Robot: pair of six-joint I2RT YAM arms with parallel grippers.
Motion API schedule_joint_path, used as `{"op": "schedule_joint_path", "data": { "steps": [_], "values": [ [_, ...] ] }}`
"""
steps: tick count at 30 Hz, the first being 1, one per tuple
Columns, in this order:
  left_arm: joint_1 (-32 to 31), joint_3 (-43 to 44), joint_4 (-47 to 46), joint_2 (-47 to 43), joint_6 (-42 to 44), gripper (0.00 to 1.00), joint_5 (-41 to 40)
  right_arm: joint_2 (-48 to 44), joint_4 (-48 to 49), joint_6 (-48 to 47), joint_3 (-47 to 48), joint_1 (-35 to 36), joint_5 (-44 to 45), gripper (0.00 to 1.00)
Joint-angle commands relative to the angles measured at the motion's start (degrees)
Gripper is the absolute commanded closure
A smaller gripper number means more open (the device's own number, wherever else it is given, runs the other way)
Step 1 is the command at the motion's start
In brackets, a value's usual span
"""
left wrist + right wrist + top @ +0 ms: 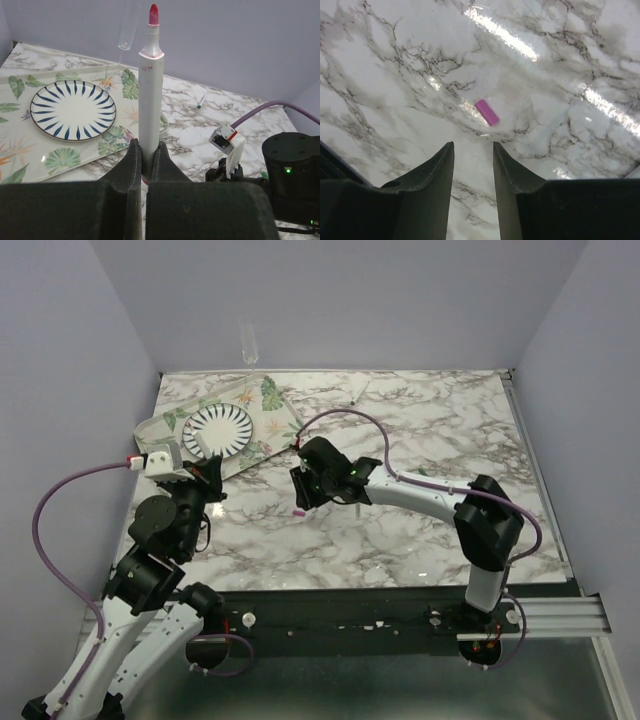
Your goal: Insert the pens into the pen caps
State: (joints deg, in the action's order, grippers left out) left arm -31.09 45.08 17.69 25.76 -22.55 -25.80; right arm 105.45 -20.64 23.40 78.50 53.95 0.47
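I need to grab the pink pen cap (300, 512) (486, 112) across its long sides with my right gripper next, so its open end stays free to insert the pen.
My left gripper (146, 155) is shut on a white-barrelled pen (150, 100), which stands upright with its bare pink tip on top. In the top view this gripper (210, 472) sits at the near edge of the leaf-print tray. A pink pen cap (486, 112) lies flat on the marble just beyond my right gripper (473, 145), whose jaws stand open with nothing between them. From above, the cap (300, 512) is right below the right gripper (301, 497) at mid-table. A second thin pen (358, 392) lies near the back wall, also seen as a pen (201, 100) in the left wrist view.
A leaf-print tray (165, 425) holding a blue-striped plate (220, 410) lies at the back left. A clear tube-like object (248, 340) stands against the back wall. Walls close the table on three sides. The right arm's purple cable (350, 418) loops over the table's middle.
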Motion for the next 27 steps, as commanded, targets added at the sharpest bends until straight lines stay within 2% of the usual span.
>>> {"op": "schedule_joint_path", "data": {
  "steps": [1, 5, 12, 23, 27],
  "values": [
    [0.2, -1.1, -1.2, -0.3, -0.1, 1.00, -2.8, 4.2, 0.0, -15.3, 4.7, 0.4, 0.5, 0.56],
    [0.2, -1.2, -1.3, -0.4, 0.0, 1.00, -2.3, 7.5, 0.7, -20.2, 6.8, 0.3, -1.7, 0.56],
    [0.2, -1.9, -2.6, -1.2, 0.4, 1.00, -0.2, 12.1, -0.1, -22.8, 8.9, 0.5, -5.7, 0.57],
    [0.2, -2.0, -3.0, -1.1, 0.7, 1.00, 0.5, 15.8, -0.4, -25.1, 8.1, 1.7, -5.2, 0.59],
    [0.2, -2.1, -3.1, -0.9, 0.8, 1.00, 0.5, 18.4, -1.7, -24.7, 9.0, 2.6, -1.6, 0.64]
  ]
}}
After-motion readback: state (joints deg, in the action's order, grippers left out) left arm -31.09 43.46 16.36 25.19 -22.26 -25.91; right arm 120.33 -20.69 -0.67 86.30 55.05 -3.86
